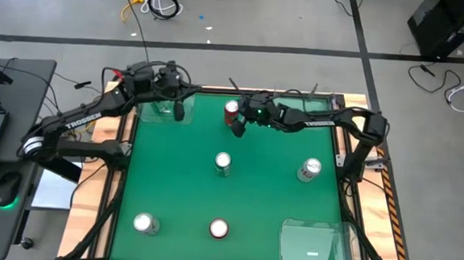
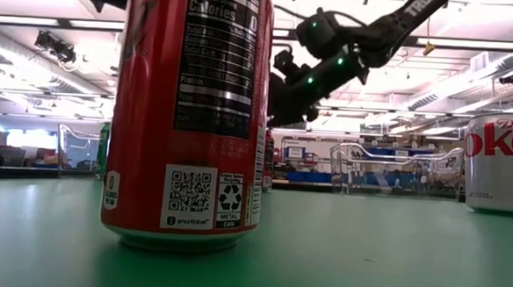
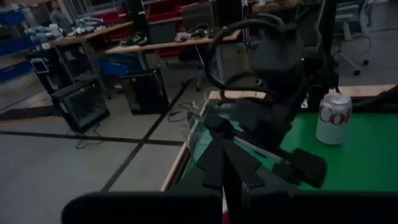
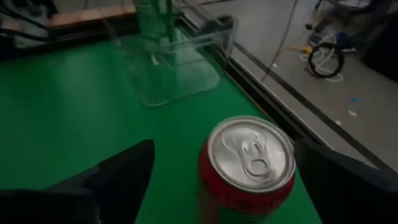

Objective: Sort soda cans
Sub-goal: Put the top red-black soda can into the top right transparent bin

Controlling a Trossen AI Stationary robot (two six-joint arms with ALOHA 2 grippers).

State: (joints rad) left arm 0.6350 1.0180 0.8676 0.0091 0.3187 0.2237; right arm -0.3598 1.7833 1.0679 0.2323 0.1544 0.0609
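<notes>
The red can will be gripped next by its red side (image 1: 230, 114) with my right gripper, so that I can sort it into the can's clear tray.
A red can (image 1: 232, 108) stands upright near the table's far edge. My right gripper (image 1: 238, 119) is open there, and in the right wrist view its fingers (image 4: 124, 171) flank the red can (image 4: 249, 158) with gaps showing. My left gripper (image 1: 175, 105) hovers over the clear tray (image 1: 159, 109) at the far left, where a green can (image 4: 152, 15) stands. A green-sided can (image 1: 223, 163) and a silver can (image 1: 311, 169) stand mid-table. Another silver can (image 1: 145, 223) and a red can (image 1: 219, 228) stand near the near edge.
A second clear tray (image 1: 315, 246) sits at the near right corner and a third (image 1: 310, 107) lies under the right arm at the far right. A laptop and mouse (image 1: 6, 189) sit off the table's left. Open green surface lies between the cans.
</notes>
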